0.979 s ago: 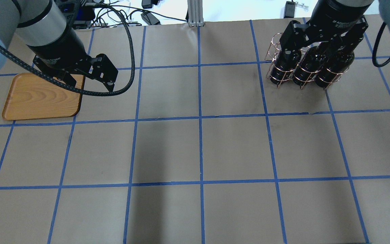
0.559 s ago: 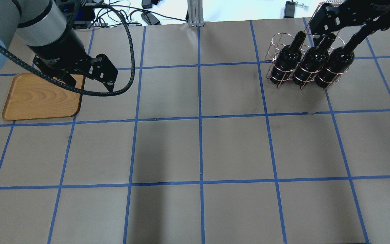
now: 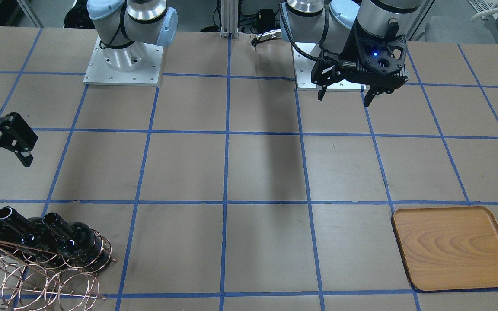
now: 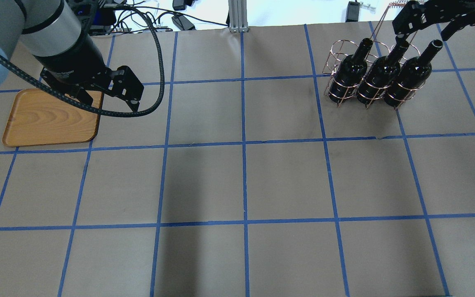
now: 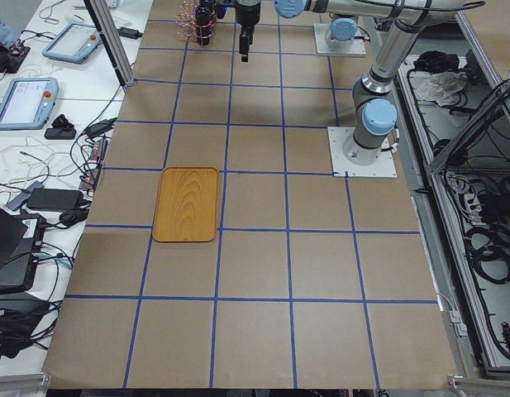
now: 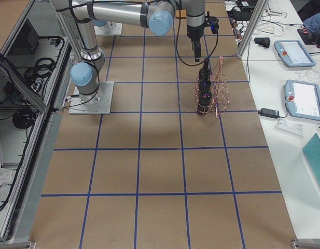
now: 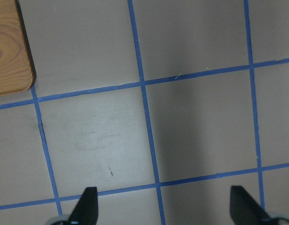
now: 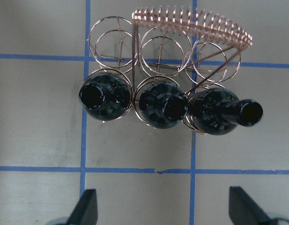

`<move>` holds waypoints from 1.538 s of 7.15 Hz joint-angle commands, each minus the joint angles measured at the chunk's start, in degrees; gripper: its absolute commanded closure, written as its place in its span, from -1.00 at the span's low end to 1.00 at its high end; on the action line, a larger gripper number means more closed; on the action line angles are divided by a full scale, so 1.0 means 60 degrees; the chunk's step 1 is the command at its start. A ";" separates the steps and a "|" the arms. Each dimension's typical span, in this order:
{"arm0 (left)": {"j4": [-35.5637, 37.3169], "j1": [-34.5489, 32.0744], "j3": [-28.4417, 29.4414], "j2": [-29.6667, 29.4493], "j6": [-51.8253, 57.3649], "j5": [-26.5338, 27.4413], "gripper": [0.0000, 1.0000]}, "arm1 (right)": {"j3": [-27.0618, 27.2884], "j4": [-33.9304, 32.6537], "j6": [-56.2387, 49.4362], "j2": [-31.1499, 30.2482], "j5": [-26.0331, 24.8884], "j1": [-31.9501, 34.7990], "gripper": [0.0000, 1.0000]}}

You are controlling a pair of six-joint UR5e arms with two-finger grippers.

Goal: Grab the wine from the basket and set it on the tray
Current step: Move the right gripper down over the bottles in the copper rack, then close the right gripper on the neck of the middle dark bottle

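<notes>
My right gripper picks up the middle bottle by its neck (image 3: 14, 220) next, to take the wine from the basket to the tray (image 3: 455, 248).
Three near-black wine bottles (image 4: 375, 82) stand in the front rings of the copper wire basket (image 4: 336, 49) at the far right; the rightmost one (image 8: 219, 115) leans to the right. My right gripper (image 4: 427, 27) hangs open and empty above and just behind the bottle necks, touching nothing; its fingertips (image 8: 88, 208) show wide apart in the right wrist view. The wooden tray (image 4: 43, 119) lies empty at the far left. My left gripper (image 4: 109, 101) is open and empty, hovering high toward the robot's side, well away from the tray. The tray's corner (image 7: 8, 51) shows in the left wrist view.
The table is brown paper with a blue tape grid. An aluminium post (image 4: 235, 16) stands at the far edge with cables and devices behind it. The arm bases (image 3: 123, 60) are bolted at the robot's side. The basket's back rings (image 8: 165, 47) hold nothing.
My right gripper has sunk slightly and drawn back toward the far edge, empty. All three bottles stay in the basket. The left arm has not moved.
</notes>
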 commanded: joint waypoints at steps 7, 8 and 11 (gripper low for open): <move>0.0000 0.0000 0.0000 0.0000 0.0006 0.0013 -1.00 | 0.0013 -0.1513 -0.0291 0.1732 -0.0079 -0.0016 -0.51; -0.0014 0.0000 0.0000 0.0000 0.0006 0.0013 -1.00 | 0.0013 -0.1513 -0.0291 0.1732 -0.0138 -0.0016 -0.08; -0.0015 0.0000 0.0000 0.0000 0.0006 0.0013 -1.00 | 0.0028 -0.1397 -0.0290 0.1732 -0.0138 -0.0016 1.00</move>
